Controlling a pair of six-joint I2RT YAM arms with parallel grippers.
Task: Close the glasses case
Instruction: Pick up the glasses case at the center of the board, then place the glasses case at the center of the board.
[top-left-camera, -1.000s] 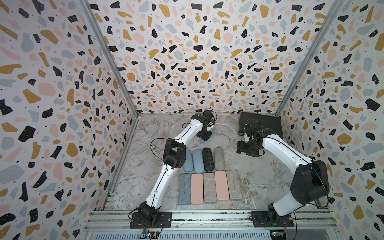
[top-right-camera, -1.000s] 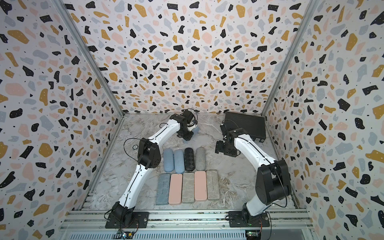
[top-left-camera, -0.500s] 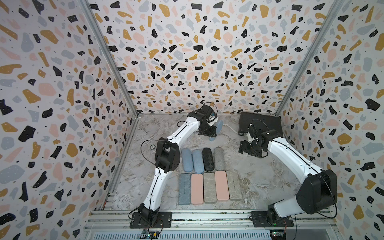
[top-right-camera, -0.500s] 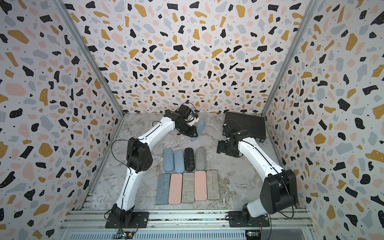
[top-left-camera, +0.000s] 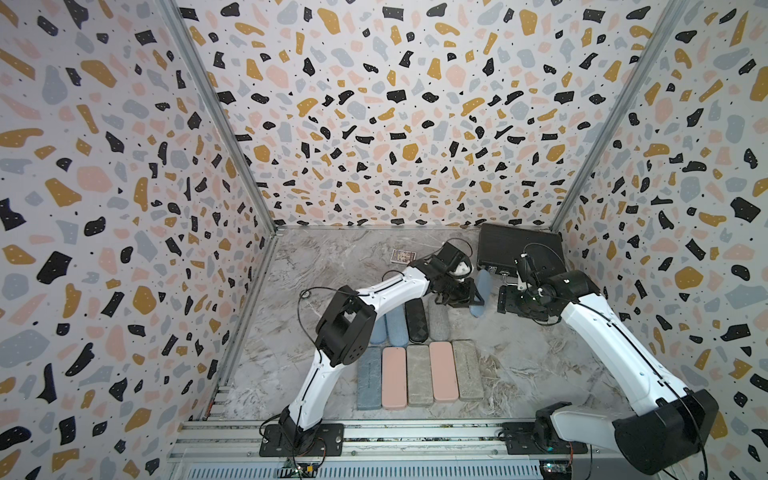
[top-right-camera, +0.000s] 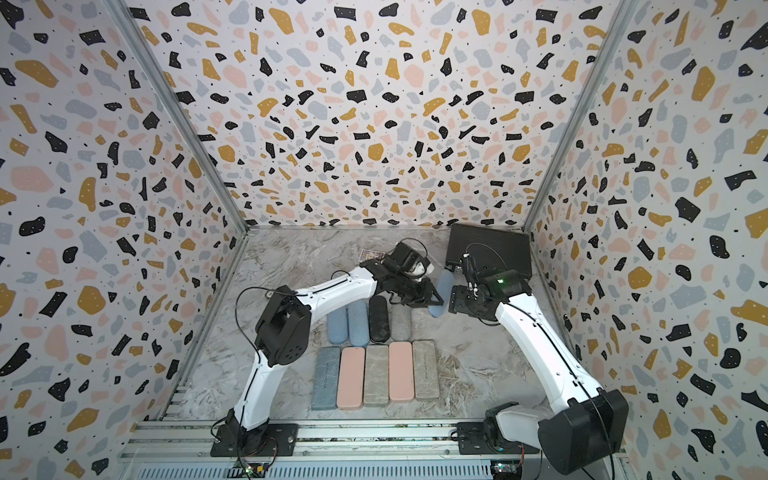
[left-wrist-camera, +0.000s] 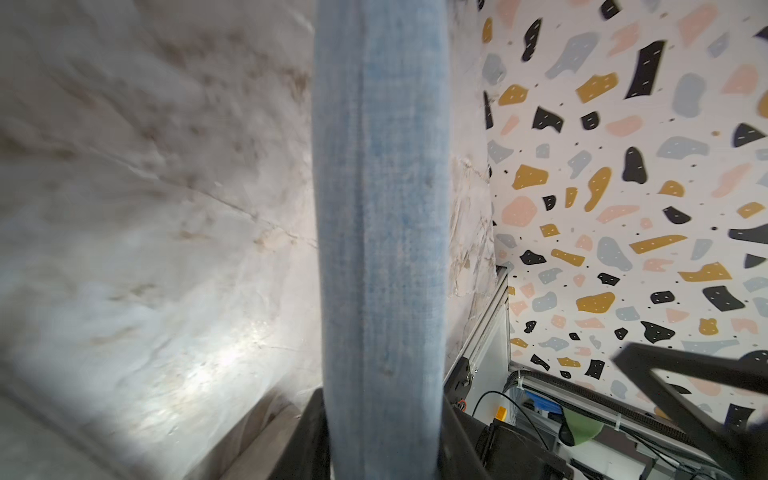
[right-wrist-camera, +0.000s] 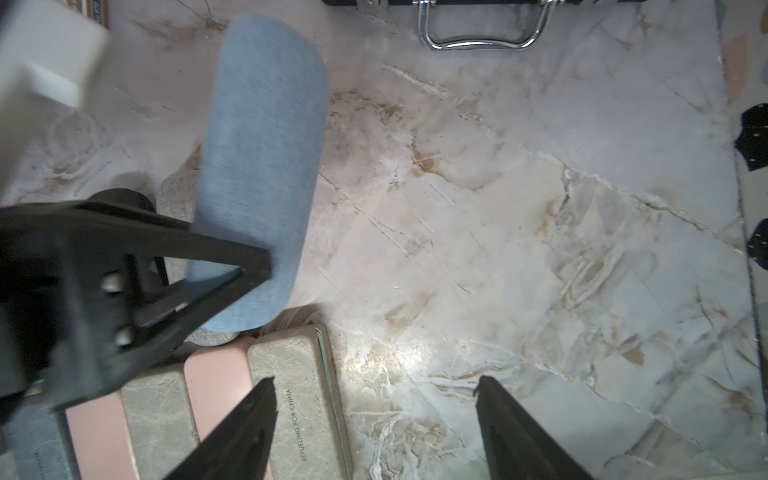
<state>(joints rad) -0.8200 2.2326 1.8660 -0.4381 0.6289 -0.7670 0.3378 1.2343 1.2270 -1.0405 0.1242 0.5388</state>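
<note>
The glasses case (top-left-camera: 483, 280) is hanging tilted above the marble surface and would drop if I opened now. My left gripper needs to keep holding the case, lower it about 7 cm and bring it about 3 cm back toward my base before letting go.
A blue fabric glasses case (top-left-camera: 483, 280) (top-right-camera: 444, 282) hangs above the marble floor between the two arms, tilted on end. My left gripper (top-left-camera: 473, 300) (top-right-camera: 433, 300) is shut on its front part. In the left wrist view the case (left-wrist-camera: 380, 232) fills the middle, its two halves meeting along a seam, with the left gripper (left-wrist-camera: 380, 415) clamped on either side. My right gripper (top-left-camera: 505, 299) (top-right-camera: 457, 300) stands open just right of the case, not touching it. The right wrist view shows the case (right-wrist-camera: 262, 166) beyond the open right gripper (right-wrist-camera: 374, 386), which has bare floor between its fingers.
A row of oval cases (top-left-camera: 415, 322) lies under the left arm. In front of it is a row of flat pink, grey and blue cases (top-left-camera: 417, 374) (right-wrist-camera: 291, 411). A black box (top-left-camera: 519, 249) with a chrome handle (right-wrist-camera: 482, 29) sits at the back right. A small card (top-left-camera: 402, 256) lies at the back.
The left arm has lifted the blue case from the back of the floor and carried it right and forward. The right gripper has shifted slightly, still open.
</note>
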